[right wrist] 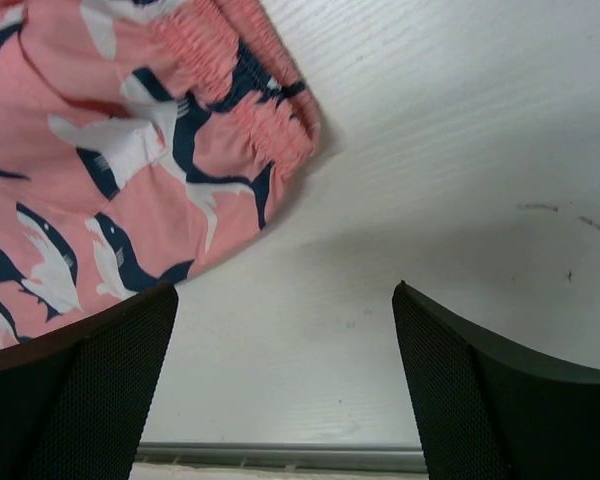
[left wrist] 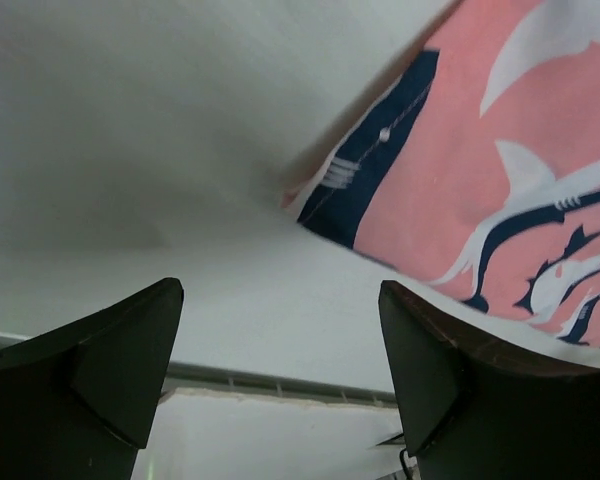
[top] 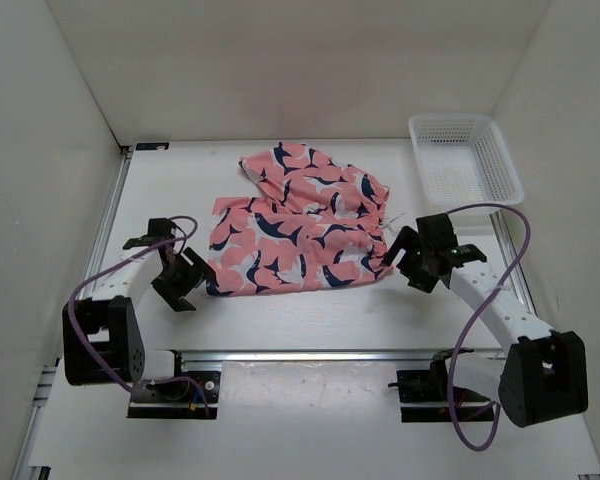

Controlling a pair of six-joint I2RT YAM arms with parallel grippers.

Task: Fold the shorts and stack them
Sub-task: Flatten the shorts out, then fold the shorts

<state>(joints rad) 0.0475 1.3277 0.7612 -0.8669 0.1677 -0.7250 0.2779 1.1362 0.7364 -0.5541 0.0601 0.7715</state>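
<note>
The shorts' near elastic waistband corner (top: 384,270) (right wrist: 289,152) is opposite my left gripper's hem corner, so my right gripper should grab the shorts there next. Then the shorts can be spread and folded.
The salmon-pink shorts (top: 295,225) with navy-and-white shark shapes lie spread and rumpled in the middle of the white table. My left gripper (top: 192,285) is open and empty, just left of the shorts' near-left corner. In the left wrist view that corner (left wrist: 500,180) lies above and right of the open fingers (left wrist: 110,370). My right gripper (top: 412,265) is open and empty, just right of the shorts' near-right corner. In the right wrist view the elastic waistband corner (right wrist: 270,130) lies above and left of the open fingers (right wrist: 480,380).
A white plastic mesh basket (top: 464,157) stands at the back right, beside the shorts. White walls close in the table on three sides. A metal rail (top: 310,354) runs along the table's near edge, between the arm bases.
</note>
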